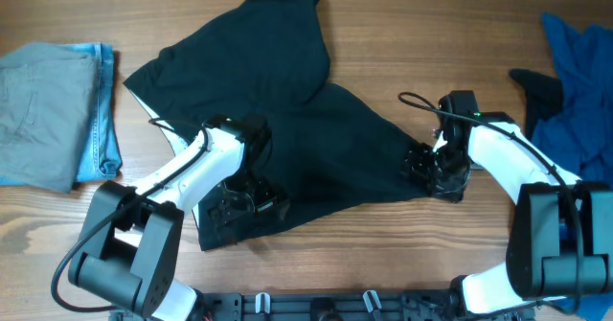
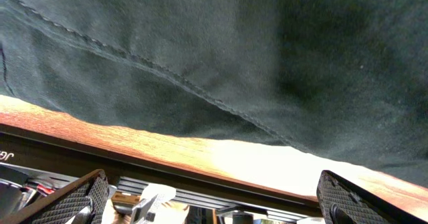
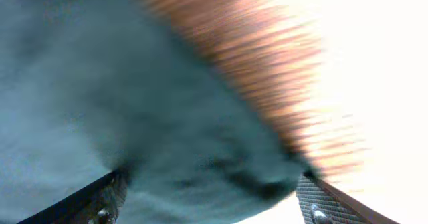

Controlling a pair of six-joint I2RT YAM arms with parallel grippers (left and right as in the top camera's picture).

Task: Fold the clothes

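I need to grab the black trousers (image 1: pixel 287 91) next with my right gripper, by the bunched corner between its fingers. That corner of the trousers can then swing over to fold.
A large pair of black trousers (image 1: pixel 287 91) lies spread and partly doubled over in the middle of the wooden table. My left gripper (image 1: pixel 244 204) sits low over its front left part. In the left wrist view its fingers (image 2: pixel 214 207) are wide apart with nothing between them, and the black fabric (image 2: pixel 267 57) lies just beyond, near the table's front edge. My right gripper (image 1: pixel 433 172) is at the trousers' right corner. In the blurred right wrist view its fingers (image 3: pixel 210 207) are spread, with a bunch of black fabric (image 3: pixel 154 110) between them.
A grey garment (image 1: pixel 38 110) lies on a light blue one (image 1: pixel 103 110) at the far left. A royal blue garment (image 1: pixel 579 62) with a dark piece (image 1: pixel 541 89) on it lies at the far right. A cable (image 1: pixel 417 101) loops by the right arm.
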